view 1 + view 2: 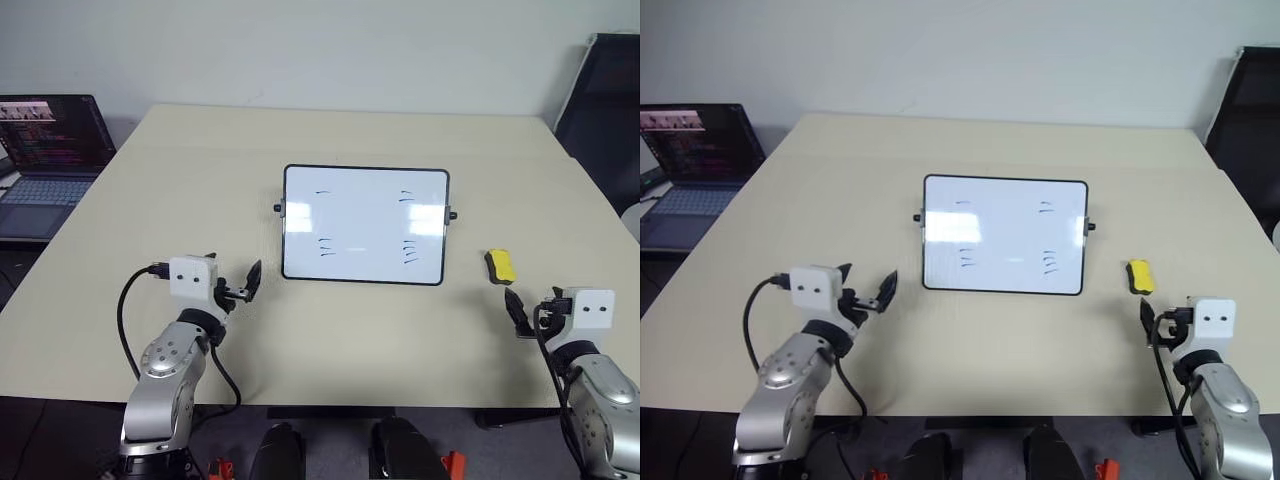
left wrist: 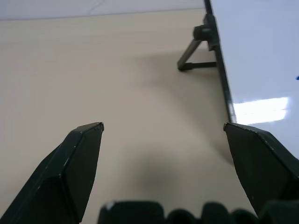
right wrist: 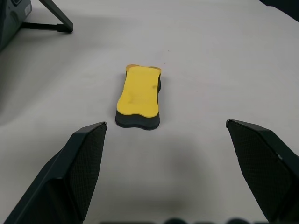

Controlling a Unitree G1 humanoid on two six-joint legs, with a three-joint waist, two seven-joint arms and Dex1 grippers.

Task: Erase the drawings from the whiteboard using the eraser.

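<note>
The eraser's ends flare out, and its long sides curve inward. My right gripper should next grab the eraser by its narrow middle to erase the drawings.
The whiteboard stands propped at the table's middle, its black frame and a stand leg also in the left wrist view. The drawings are small blue stroke clusters near its corners, such as one at the upper left and one at the lower right. The yellow eraser lies flat on the table to the right of the board. My right gripper is open, just short of the eraser, which lies ahead between its fingers. My left gripper is open and holds nothing, near the board's lower left corner.
An open laptop sits on a lower surface beyond the table's left edge. A black chair stands past the far right corner. The beige table spreads bare around the board.
</note>
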